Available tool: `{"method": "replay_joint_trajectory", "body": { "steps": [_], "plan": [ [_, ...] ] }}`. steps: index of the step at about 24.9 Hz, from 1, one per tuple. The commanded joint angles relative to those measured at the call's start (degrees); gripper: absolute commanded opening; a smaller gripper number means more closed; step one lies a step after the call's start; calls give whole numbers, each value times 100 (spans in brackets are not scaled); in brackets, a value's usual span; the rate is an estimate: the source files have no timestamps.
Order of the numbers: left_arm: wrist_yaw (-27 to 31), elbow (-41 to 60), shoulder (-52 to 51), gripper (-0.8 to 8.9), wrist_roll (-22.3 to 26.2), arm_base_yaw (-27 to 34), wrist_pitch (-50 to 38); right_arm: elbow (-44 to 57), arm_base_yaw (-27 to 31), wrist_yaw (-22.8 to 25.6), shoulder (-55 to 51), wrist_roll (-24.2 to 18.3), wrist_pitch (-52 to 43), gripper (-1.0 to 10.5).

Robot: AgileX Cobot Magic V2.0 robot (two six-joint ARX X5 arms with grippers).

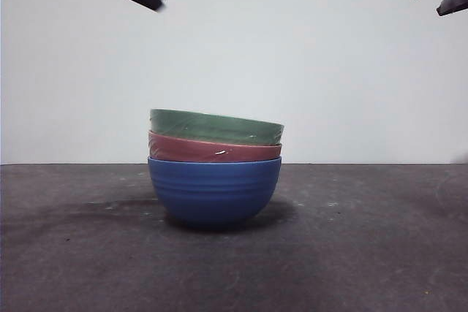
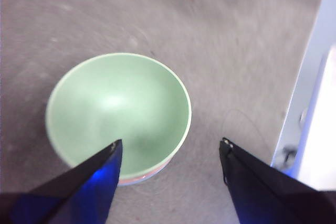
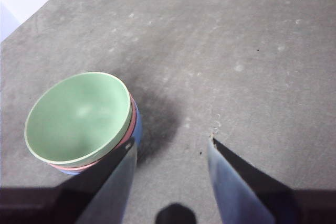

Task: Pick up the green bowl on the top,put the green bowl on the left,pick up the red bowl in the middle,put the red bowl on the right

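The left gripper grips the green bowl by its exposed rim next, to lift the green bowl out of the red bowl nested underneath.
Three bowls are stacked in the middle of the table. The green bowl is on top, slightly tilted, the red bowl is under it, and a blue bowl is at the bottom. The green bowl's inside shows in the left wrist view and in the right wrist view, where the red bowl's rim peeks out. My left gripper is open, high above the stack. My right gripper is open and empty, high and off to the side of the stack.
The dark grey table spreads on both sides of the stack. A white wall stands behind it. The table's edge and a pale frame show in the left wrist view.
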State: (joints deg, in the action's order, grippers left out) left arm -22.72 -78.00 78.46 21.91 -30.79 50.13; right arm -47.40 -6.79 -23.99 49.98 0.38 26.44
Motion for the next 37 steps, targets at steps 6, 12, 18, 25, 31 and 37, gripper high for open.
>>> {"method": "replay_joint_trajectory", "body": {
  "steps": [6, 12, 18, 25, 31, 37],
  "plan": [
    [667, -579, 1224, 314, 859, -739, 203, -15, -20, -9, 7, -48, -22, 221],
    [817, -579, 1891, 311, 1045, -1003, 293, -15, -20, -7, 7, -48, -22, 221],
    [807, -579, 2269, 310, 1095, -1012, 317, -15, -20, -4, 7, -48, -20, 221],
    [824, -577, 2282, 63, 1139, -1001, 352, -15, -20, 7, 7, -50, -20, 221],
    [911, -586, 2280, -8, 1392, -1014, 269, -15, -20, 7, 7, -50, -24, 221],
    [914, -1672, 2258, -8, 1362, -1132, 1182, -15, -20, 11, 7, -52, -26, 221]
  ]
}}
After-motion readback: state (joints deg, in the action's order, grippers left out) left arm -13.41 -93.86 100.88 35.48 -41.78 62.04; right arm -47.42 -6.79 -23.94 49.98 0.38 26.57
